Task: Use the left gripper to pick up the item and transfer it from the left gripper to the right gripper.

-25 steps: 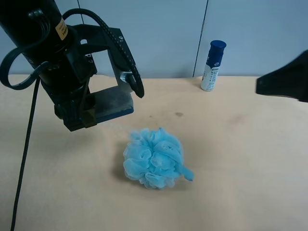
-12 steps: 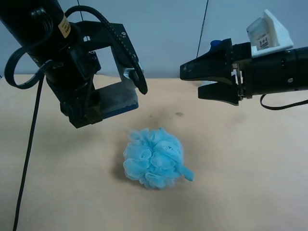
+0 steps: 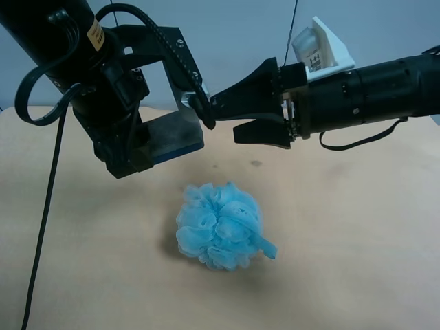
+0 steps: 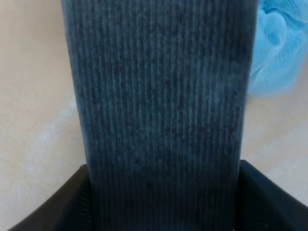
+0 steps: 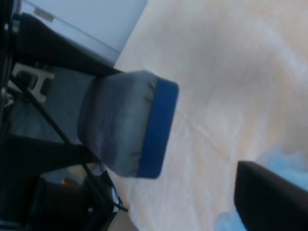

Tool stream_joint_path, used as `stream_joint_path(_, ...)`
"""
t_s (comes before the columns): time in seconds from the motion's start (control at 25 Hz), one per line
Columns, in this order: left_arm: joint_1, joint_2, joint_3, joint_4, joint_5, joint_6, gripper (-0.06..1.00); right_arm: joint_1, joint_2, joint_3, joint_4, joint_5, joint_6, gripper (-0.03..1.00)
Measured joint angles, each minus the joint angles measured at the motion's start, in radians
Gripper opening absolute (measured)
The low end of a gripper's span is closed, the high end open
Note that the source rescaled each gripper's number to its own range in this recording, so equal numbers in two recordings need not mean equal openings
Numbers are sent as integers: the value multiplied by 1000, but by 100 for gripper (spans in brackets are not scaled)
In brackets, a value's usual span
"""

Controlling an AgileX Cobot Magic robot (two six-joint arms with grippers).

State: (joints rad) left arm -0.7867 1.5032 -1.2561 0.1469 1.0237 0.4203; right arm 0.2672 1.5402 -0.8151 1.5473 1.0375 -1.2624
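My right gripper grabs the felt block by its loose end [image 3: 191,130] next, to take it from my left gripper.
The item [image 3: 173,136], a dark grey felt block with a blue underside, is held in the air by my left gripper [image 3: 141,150], the bulky black arm with the long cable. It fills the left wrist view [image 4: 159,96], with black jaws on both sides of it. My right gripper [image 3: 223,118], on the long black arm with the white box, is open. Its jaws point at the item's free end and stand just apart from it. The right wrist view shows the item [image 5: 125,122] close ahead and one black finger [image 5: 269,197] at the edge.
A light-blue mesh bath puff [image 3: 220,223] lies on the beige table [image 3: 344,247] below both grippers; it also shows in the left wrist view [image 4: 279,43]. The left arm's black cable [image 3: 41,206] hangs down at the exterior high view's left.
My right arm has swept in from the exterior high view's right until its open jaws are next to the item. My left gripper has shifted slightly right with the item.
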Motion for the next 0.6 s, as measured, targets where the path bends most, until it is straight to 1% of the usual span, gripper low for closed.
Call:
stream_joint_path(0.2, 0, 0, 0, -3, -9, 2, 0, 3, 44, -27, 45, 0, -15, 100)
stream_joint_path(0.28, 0, 0, 0, -15, -26, 3, 0, 3, 52, -27, 49, 9, -17, 100)
stream_joint_path(0.4, 0, 0, 0, -41, -58, 9, 0, 3, 66, -27, 56, 23, -19, 100)
stream_joint_path(0.6, 0, 0, 0, -102, -88, 58, 0, 3, 76, -28, 103, 24, -44, 100)
